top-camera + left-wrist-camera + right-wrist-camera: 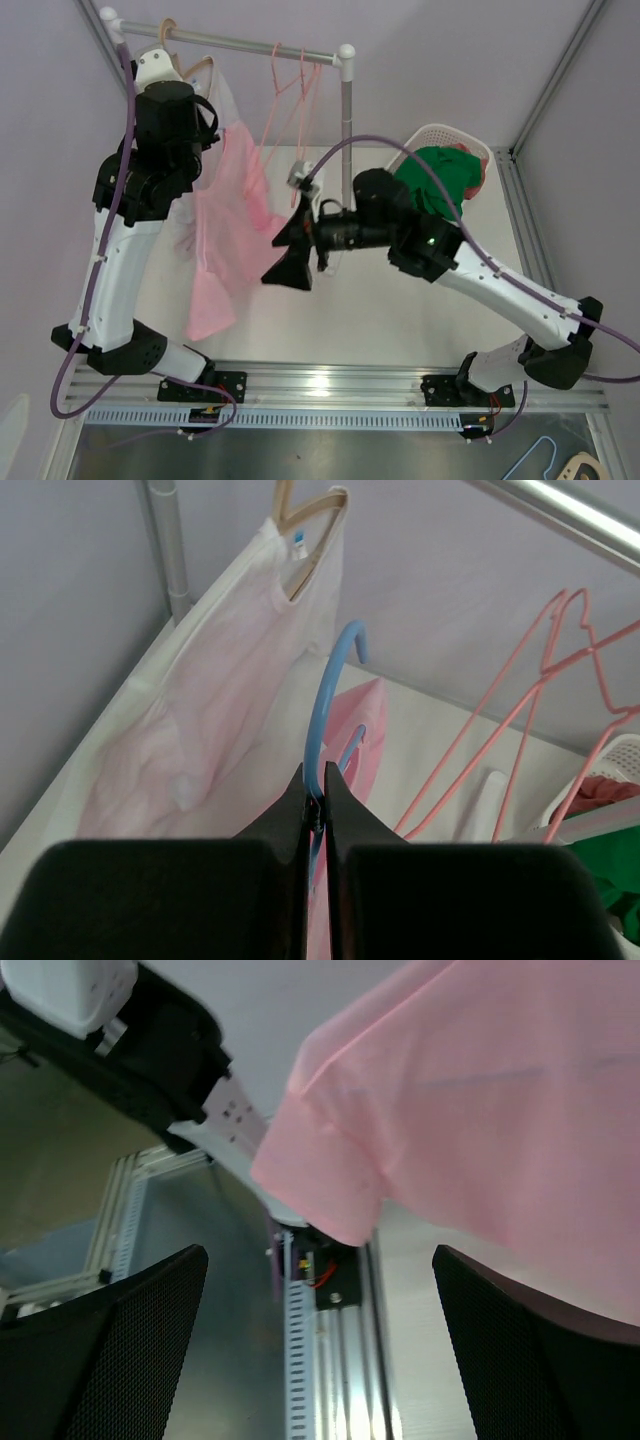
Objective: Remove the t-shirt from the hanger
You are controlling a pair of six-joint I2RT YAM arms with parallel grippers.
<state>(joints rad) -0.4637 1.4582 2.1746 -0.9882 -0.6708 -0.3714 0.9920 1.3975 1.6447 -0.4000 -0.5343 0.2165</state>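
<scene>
Next, my right gripper will grab the pink t-shirt (230, 230) by its shoulder, at the sleeve, to pull it off the hanger.
A pink t-shirt (230, 230) hangs on a blue hanger (333, 675), whose hook stands free below the rail (250, 42). My left gripper (318, 792) is shut on the blue hanger's neck, just above the shirt's collar (358, 730). In the top view the left arm hides that grip. My right gripper (286, 250) is open at the shirt's right edge, about halfway down. In the right wrist view the pink t-shirt (480, 1100) hangs above the wide-open right gripper (320, 1350), with nothing between the fingers (110, 1350).
A white shirt (220, 710) on a wooden hanger hangs left of the blue one. Empty pink hangers (290, 90) hang on the rail, and the rack post (347, 130) stands behind my right gripper. A white basket (445, 133) holds green cloth (440, 180) at the back right.
</scene>
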